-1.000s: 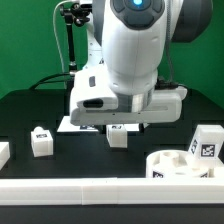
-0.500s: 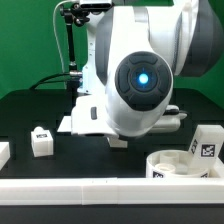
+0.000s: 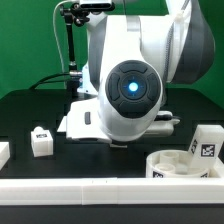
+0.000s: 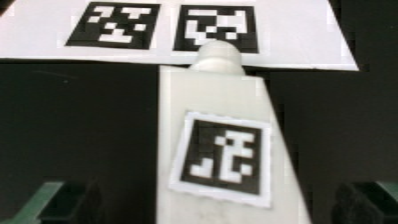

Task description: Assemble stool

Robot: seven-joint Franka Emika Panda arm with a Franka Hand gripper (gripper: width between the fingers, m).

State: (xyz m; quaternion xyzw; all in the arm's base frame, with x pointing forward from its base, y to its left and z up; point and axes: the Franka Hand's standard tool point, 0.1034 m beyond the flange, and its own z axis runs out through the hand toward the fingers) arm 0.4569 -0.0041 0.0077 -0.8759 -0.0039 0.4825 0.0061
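Note:
I need to close my gripper now, because its fingers are on both sides of the white stool leg [image 4: 217, 130]. Closing now would hold it.
In the wrist view a white stool leg [image 4: 217, 130] with a black-and-white tag lies on the black table, its round peg end pointing at the marker board [image 4: 54, 35]. My gripper [image 4: 210, 205] is open and straddles the leg, with dark gaps between each finger and the leg's sides. In the exterior view the arm's body hides the gripper and this leg. The round seat [image 3: 178, 165] lies at the front on the exterior view's right. Another leg [image 3: 41, 141] stands at that view's left, and a third leg [image 3: 207, 143] stands behind the seat.
A long white border rail [image 3: 100, 190] runs along the table's front edge. A white piece [image 3: 3, 152] shows at the exterior view's left edge. A corner of the marker board [image 3: 70, 125] shows beside the arm. A black stand [image 3: 70, 45] rises behind.
The arm has turned and dropped a little, so its round blue-lit joint cap now faces the exterior camera and covers the gripper and the leg below it.

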